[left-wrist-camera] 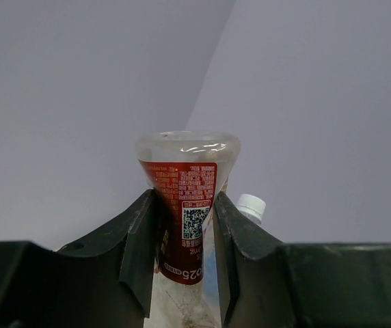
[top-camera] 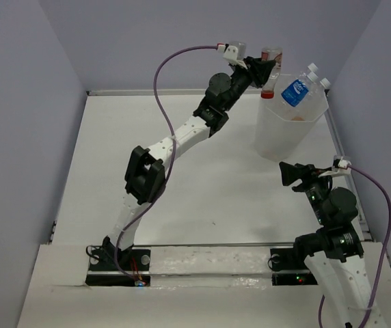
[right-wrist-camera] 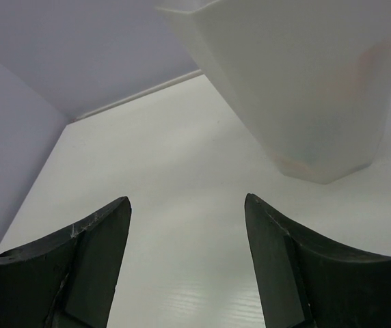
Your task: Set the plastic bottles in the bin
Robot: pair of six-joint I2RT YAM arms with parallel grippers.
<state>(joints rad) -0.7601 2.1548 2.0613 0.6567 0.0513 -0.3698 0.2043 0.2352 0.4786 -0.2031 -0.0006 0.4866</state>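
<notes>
My left gripper should keep holding the clear bottle for now, since the bottle is hanging high and has its red cap (top-camera: 268, 95) only at the bin's rim. It should lower the bottle about 7 cm and move it about 3 cm to the right first, then let go.
My left gripper (top-camera: 266, 70) is raised at the far right, shut on a clear bottle with a red label (top-camera: 271, 68). The bottle hangs cap-down, its red cap (top-camera: 268, 95) at the left rim of the bin (top-camera: 284, 137). In the left wrist view the fingers (left-wrist-camera: 141, 232) squeeze the red-labelled bottle (left-wrist-camera: 185, 198). The translucent white bin holds a blue-labelled bottle (top-camera: 294, 91) and other bottles with white caps (top-camera: 313, 69). One white cap (left-wrist-camera: 251, 205) shows behind the left gripper's right finger. My right gripper (top-camera: 293, 173) is open and empty, raised well above the table, just in front of the bin (right-wrist-camera: 305, 82).
The white table (top-camera: 202, 184) is walled by grey panels at the back and both sides. A purple cable loops from each wrist. The bin stands near the table's right edge.
</notes>
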